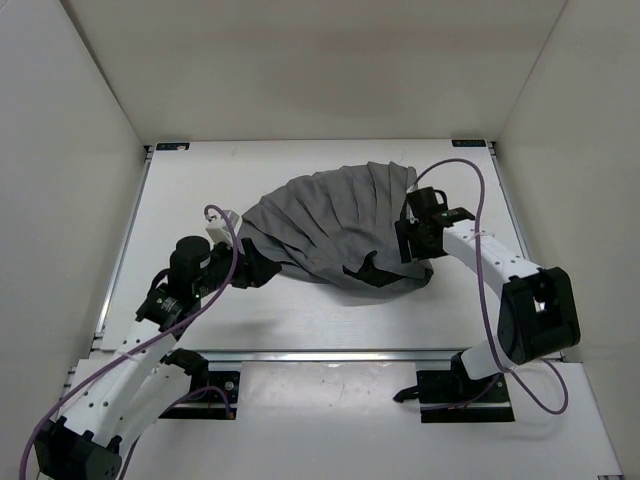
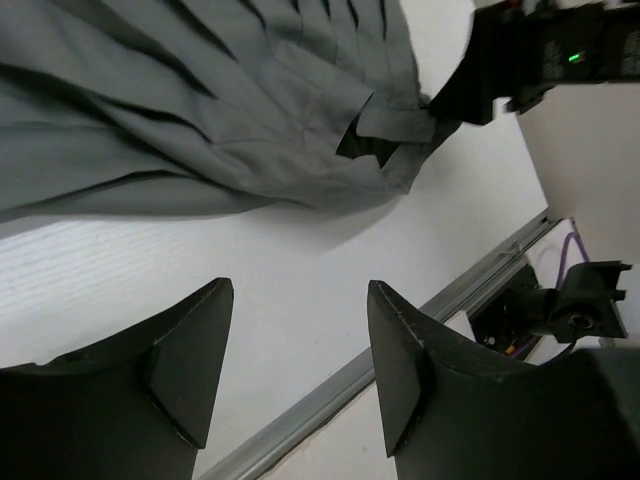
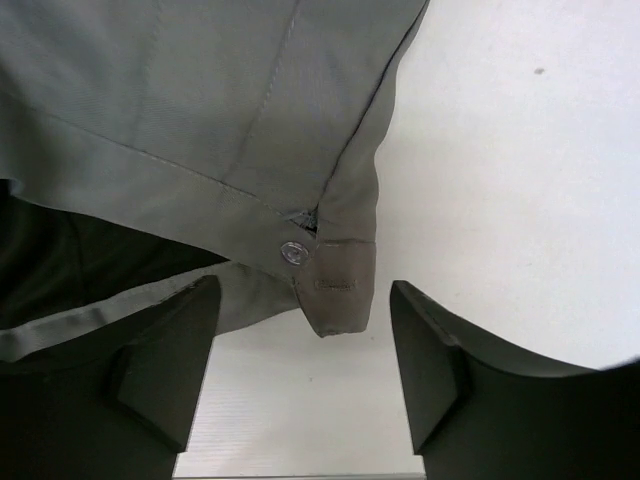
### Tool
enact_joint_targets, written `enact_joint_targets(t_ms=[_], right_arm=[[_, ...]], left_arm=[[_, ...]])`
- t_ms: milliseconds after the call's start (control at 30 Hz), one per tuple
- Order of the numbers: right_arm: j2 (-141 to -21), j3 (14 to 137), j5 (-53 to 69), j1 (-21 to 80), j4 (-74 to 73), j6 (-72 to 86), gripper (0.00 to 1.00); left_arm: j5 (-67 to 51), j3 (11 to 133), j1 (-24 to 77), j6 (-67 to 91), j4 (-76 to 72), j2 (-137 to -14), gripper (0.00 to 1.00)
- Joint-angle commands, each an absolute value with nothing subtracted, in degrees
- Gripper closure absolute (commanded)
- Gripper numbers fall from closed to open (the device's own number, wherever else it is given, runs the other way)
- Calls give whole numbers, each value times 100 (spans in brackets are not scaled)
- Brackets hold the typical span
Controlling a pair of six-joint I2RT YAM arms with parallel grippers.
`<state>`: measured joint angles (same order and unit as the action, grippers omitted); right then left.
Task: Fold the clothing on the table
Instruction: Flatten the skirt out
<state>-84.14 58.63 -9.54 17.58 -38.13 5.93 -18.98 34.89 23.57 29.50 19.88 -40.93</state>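
I will stretch and straighten the skirt for folding, so my left gripper will next grab it by its near corner, opposite the waistband tab [image 3: 338, 290].
The clothing [image 1: 330, 225] is a grey pleated skirt, fanned out on the middle of the white table [image 1: 300, 315]. My left gripper [image 1: 256, 266] sits at the skirt's left near corner. In the left wrist view it [image 2: 300, 290] is open over bare table, with the skirt's hem [image 2: 200, 110] just beyond its fingertips. My right gripper [image 1: 410, 243] is at the skirt's right near end. The right wrist view shows it [image 3: 305, 290] open, and a waistband tab [image 3: 338, 290] with a clear button [image 3: 293, 252] lies between its fingertips, not pinched. The darker inner side [image 3: 70, 260] shows at the left.
White walls close in the table on three sides. A metal rail [image 1: 330, 353] runs along the near edge and thin rails [image 1: 122, 250] run down the sides. Purple cables [image 1: 480, 215] loop off both arms. The right arm [image 2: 545, 50] shows in the left wrist view.
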Motion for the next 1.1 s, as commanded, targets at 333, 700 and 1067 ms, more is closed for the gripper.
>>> enact_joint_targets(t_ms=[333, 700, 1067], right_arm=[[-8913, 5976, -917, 1820, -4227, 738, 100], [-7726, 5239, 53, 1890, -4104, 1186, 100], [-7436, 4913, 193, 2004, -3876, 1195, 100]], left_arm=[[-1881, 3190, 3119, 3699, 432, -5500, 34], [-1529, 3709, 3787, 4920, -561, -7224, 22], [-1379, 3533, 3586, 5994, -1415, -7979, 20]])
